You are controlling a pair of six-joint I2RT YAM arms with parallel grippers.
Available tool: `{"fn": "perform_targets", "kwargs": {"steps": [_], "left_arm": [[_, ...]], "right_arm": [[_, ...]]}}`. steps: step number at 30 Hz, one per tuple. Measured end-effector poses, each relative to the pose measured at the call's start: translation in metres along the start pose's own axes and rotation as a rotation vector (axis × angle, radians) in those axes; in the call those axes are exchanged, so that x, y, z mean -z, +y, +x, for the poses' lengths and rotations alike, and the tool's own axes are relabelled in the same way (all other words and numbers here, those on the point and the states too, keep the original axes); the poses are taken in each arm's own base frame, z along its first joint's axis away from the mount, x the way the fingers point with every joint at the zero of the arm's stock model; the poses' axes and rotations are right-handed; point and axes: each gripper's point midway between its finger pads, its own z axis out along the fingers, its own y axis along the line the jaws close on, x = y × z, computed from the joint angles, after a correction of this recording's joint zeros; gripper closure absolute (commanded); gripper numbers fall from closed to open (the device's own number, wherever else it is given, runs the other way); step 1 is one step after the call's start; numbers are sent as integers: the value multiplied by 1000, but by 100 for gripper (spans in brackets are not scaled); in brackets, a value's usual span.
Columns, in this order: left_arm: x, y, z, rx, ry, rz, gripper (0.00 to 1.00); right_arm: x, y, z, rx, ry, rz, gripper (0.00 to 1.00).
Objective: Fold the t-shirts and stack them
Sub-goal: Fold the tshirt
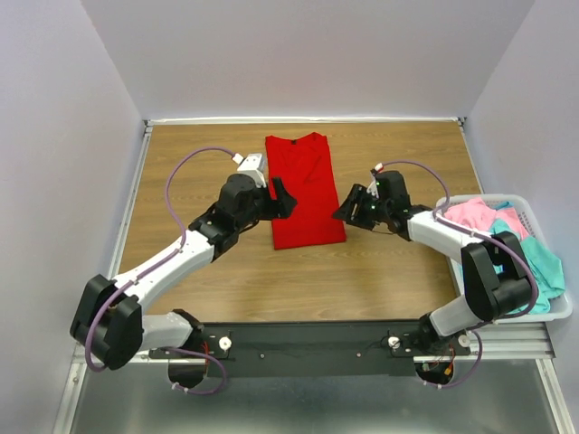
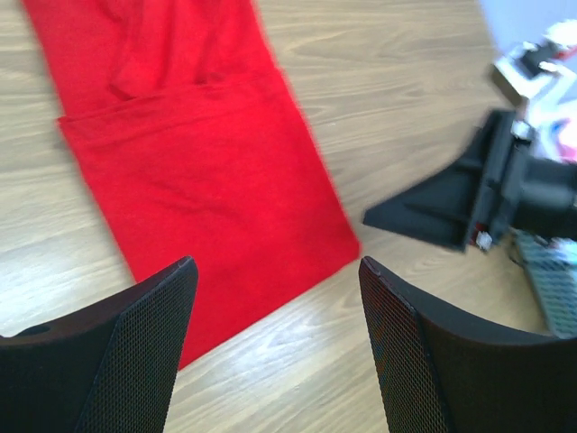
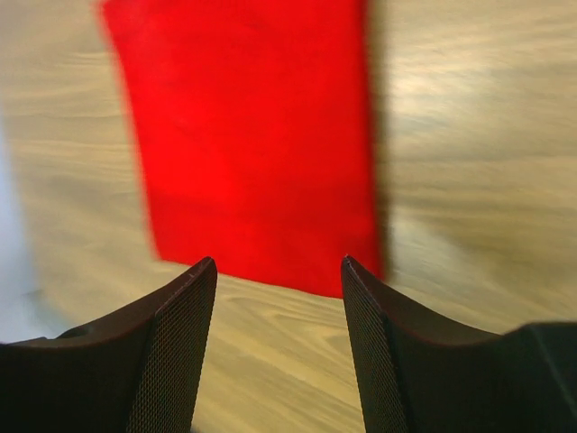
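Note:
The right gripper grabs the red t-shirt's near hem corner [image 1: 340,238] [image 3: 368,271] next, opposite the collar, to fold the hem over toward the collar.
A bright red t-shirt [image 1: 303,192] lies flat on the wooden table, folded into a long narrow strip, collar at the far end. My left gripper [image 1: 283,197] hovers at the strip's left edge, open and empty; its wrist view has the red t-shirt [image 2: 207,171] ahead and bare wood between the fingers [image 2: 144,343]. On the strip's right side hangs my right gripper [image 1: 345,212], open too, with nothing in it. The right wrist view looks over the red t-shirt [image 3: 257,144] beyond its fingers [image 3: 176,343]. Pink [image 1: 470,215] and teal [image 1: 543,258] t-shirts lie crumpled in the basket.
A white plastic laundry basket [image 1: 561,312] stands at the table's right edge beside my right arm. Grey walls close in the table on three sides. A black rail carrying both arm bases [image 1: 308,344] runs along the near edge.

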Motion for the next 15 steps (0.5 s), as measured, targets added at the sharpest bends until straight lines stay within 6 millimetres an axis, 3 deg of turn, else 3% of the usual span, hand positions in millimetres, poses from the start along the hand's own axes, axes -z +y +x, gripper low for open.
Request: {"fn": "perform_targets", "kwargs": {"steps": [7,12,15], "left_arm": [[-14,22,21,-45,113,-177,20],[-14,43,47,-62,205,-267,20],[-13,46,51,-67,222,-282,20]], "right_arm": [[5,-28,18,144,47,274,41],[-5,-34,28,206,100,345,44],[-11,-40,33,227,130,377,47]]}}
